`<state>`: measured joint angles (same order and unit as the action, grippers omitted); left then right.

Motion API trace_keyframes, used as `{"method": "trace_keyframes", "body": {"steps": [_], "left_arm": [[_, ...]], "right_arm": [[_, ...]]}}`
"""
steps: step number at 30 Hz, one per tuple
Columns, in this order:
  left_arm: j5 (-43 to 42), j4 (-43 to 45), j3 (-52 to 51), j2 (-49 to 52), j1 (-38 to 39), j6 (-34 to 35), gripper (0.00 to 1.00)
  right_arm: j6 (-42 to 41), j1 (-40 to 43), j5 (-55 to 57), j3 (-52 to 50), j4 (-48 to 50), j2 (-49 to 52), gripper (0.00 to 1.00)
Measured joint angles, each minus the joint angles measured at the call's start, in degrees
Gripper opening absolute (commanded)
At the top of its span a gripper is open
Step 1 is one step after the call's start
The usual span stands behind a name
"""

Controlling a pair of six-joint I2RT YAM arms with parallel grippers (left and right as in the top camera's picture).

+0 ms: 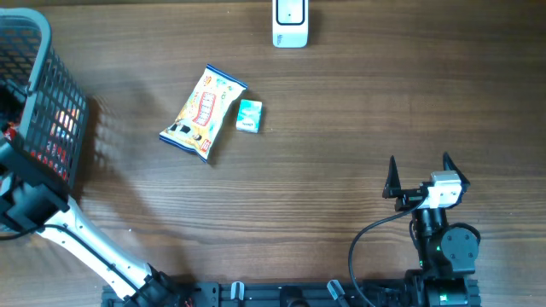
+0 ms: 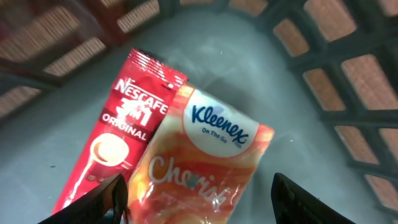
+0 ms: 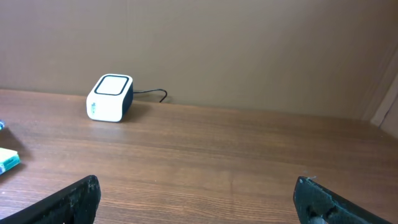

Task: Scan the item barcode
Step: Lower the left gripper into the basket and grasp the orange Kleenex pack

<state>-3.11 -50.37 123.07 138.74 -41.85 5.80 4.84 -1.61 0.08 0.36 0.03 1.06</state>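
Observation:
My left gripper grabs the orange Kleenex tissue pack across its side edges next, away from the pack's logo end, which leaves its sides for barcode scanning.
In the left wrist view my left gripper (image 2: pixel 199 182) is down inside the basket (image 2: pixel 348 81), open, its jaws either side of an orange Kleenex tissue pack (image 2: pixel 205 155). The left finger (image 2: pixel 112 196) touches the pack's edge; the right finger (image 2: pixel 305 199) stands apart from it. A red Nescafe sachet (image 2: pixel 118 130) lies partly under the pack. No barcode shows on either. The white scanner (image 1: pixel 290 23) stands at the table's far edge. My right gripper (image 1: pixel 419 166) rests open and empty at the front right, facing the scanner (image 3: pixel 110 98).
The dark mesh basket (image 1: pixel 43 102) stands at the table's left edge, with the left arm (image 1: pixel 77 230) reaching into it. A yellow snack packet (image 1: pixel 203 113) and a small teal box (image 1: pixel 249 115) lie on the wood left of centre.

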Motion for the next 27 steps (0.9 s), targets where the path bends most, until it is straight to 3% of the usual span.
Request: {"method": "trace_keyframes", "body": {"steps": [6, 12, 20, 22, 26, 27], "left_arm": [[0.0, 0.3, 0.0, 0.0, 0.0, -0.4, 0.63], [0.0, -0.1, 0.0, 0.0, 0.0, -1.0, 0.63], [0.0, -2.7, -1.4, 0.0, 0.0, -2.1, 0.53], [0.0, -3.2, -1.4, 0.0, 0.0, -2.1, 0.41], [-0.2, -3.8, -1.4, 0.0, 0.0, -2.5, 0.04], [-0.3, -3.8, -1.4, 0.0, 0.0, -2.5, 0.04]], "right_arm": [[0.0, 0.0, 0.0, 0.0, 0.0, 0.0, 1.00], [0.0, 0.0, 0.0, 0.0, 0.0, 0.0, 1.00], [0.0, 0.0, 0.0, 0.0, 0.0, 0.0, 1.00], [0.0, 0.0, 0.0, 0.0, 0.0, 0.0, 1.00], [0.0, 0.0, 0.0, 0.0, 0.0, 0.0, 1.00], [0.0, 0.0, 0.0, 0.0, 0.0, 0.0, 1.00]]}}
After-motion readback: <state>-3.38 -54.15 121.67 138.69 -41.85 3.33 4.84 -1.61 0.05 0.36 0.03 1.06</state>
